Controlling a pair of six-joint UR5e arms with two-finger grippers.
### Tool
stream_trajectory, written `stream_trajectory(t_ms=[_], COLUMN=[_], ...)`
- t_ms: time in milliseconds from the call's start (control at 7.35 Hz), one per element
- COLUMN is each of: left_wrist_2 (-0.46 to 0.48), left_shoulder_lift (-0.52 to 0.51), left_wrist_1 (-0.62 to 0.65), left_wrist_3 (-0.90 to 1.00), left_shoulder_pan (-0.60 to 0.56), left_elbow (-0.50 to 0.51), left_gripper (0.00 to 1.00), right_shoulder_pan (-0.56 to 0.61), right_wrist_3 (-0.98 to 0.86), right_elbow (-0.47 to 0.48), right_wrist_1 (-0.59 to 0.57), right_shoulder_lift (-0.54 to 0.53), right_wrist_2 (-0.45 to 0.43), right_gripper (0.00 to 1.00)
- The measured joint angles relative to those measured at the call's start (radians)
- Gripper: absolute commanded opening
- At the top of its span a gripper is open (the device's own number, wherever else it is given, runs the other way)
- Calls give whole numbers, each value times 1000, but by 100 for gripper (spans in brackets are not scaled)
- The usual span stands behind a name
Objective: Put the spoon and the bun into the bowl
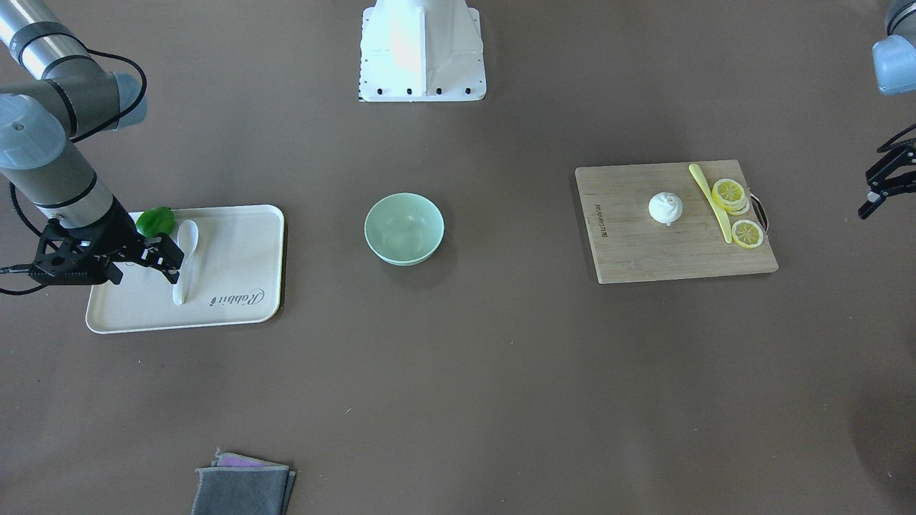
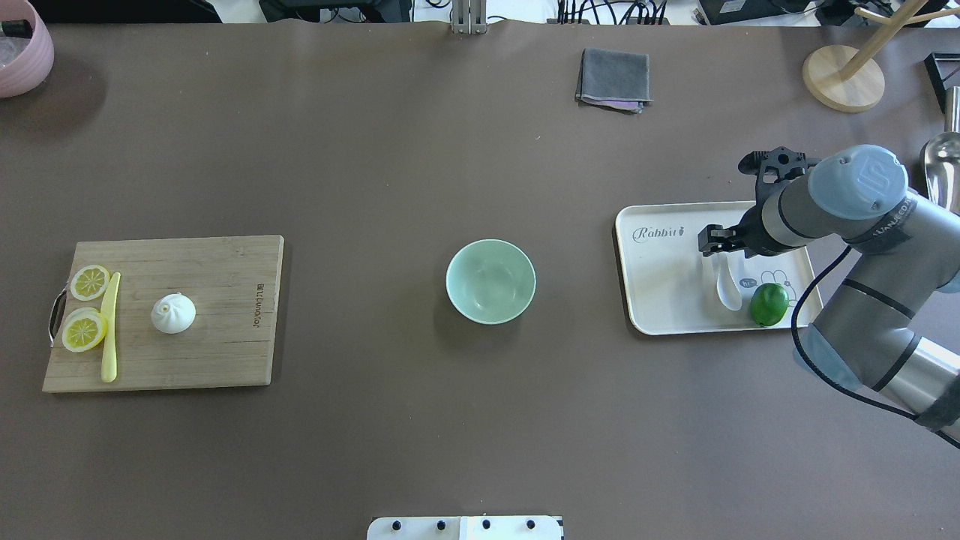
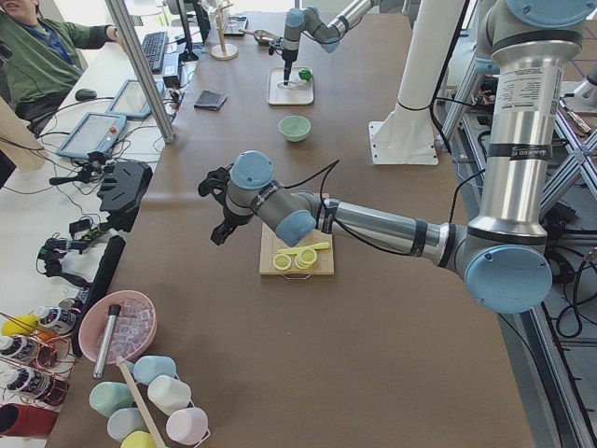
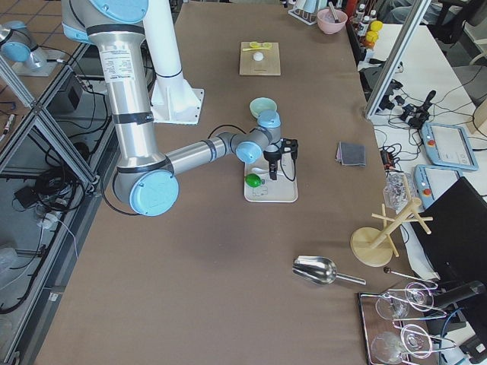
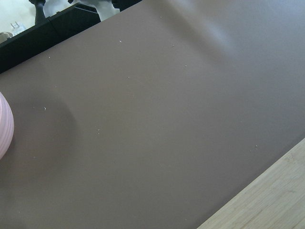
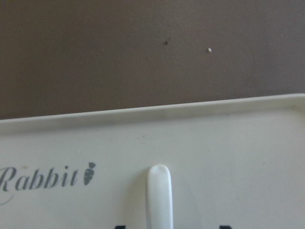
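The robot's right gripper will lay the white spoon scoop-first in the mint-green bowl (image 1: 404,229), so next it will grab the spoon by its handle (image 1: 179,290).
The white spoon (image 1: 184,257) lies on the cream tray (image 1: 236,265), scoop toward a lime. My right gripper (image 1: 175,263) is open and low over the spoon's handle, which shows between its dark fingertips in the right wrist view (image 6: 159,195). In the overhead view the right gripper (image 2: 718,246) sits above the spoon (image 2: 727,289). The mint-green bowl (image 1: 404,229) stands empty at the table's middle (image 2: 490,281). The white bun (image 1: 665,207) sits on the wooden cutting board (image 2: 225,337). My left gripper (image 1: 874,193) is open and empty, off the board's outer side.
A green lime (image 2: 769,304) lies on the tray beside the spoon's scoop. A yellow knife (image 2: 109,330) and lemon slices (image 2: 84,330) share the board. A folded grey cloth (image 2: 613,79), a wooden stand (image 2: 844,75) and a pink bowl (image 2: 22,49) stand at the far edge.
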Motion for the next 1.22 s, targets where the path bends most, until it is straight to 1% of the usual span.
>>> stream_trajectory(t_ms=[136,272,408,816,952,1088,1224], left_wrist_2=[0,0,0,1,1,0,1], left_shoulder_lift=[0,0,0,0,0,0,0], left_wrist_1=[0,-1,0,0,0,0,0], left_wrist_3=[0,0,0,0,0,0,-1], left_shoulder_pan=[1,2,2,2,2,2,2], left_elbow=[0,0,0,1,2,2,2], left_gripper=[98,98,98,98,98,98,98], right_shoulder_pan=[-6,-10,-13,-17,-19,-23,-39], right_wrist_3=[14,30,40,62,106,176,285], right_elbow=[1,3,4,17,24,27,28], right_wrist_1=[0,0,1,-2,-12,-38,-99], right_shoulder_lift=[0,0,0,5,25,64,125], right_wrist_2=[-2,-3,-3,-4,-5,-7,-26], right_gripper=[29,13,0,0,0,0,0])
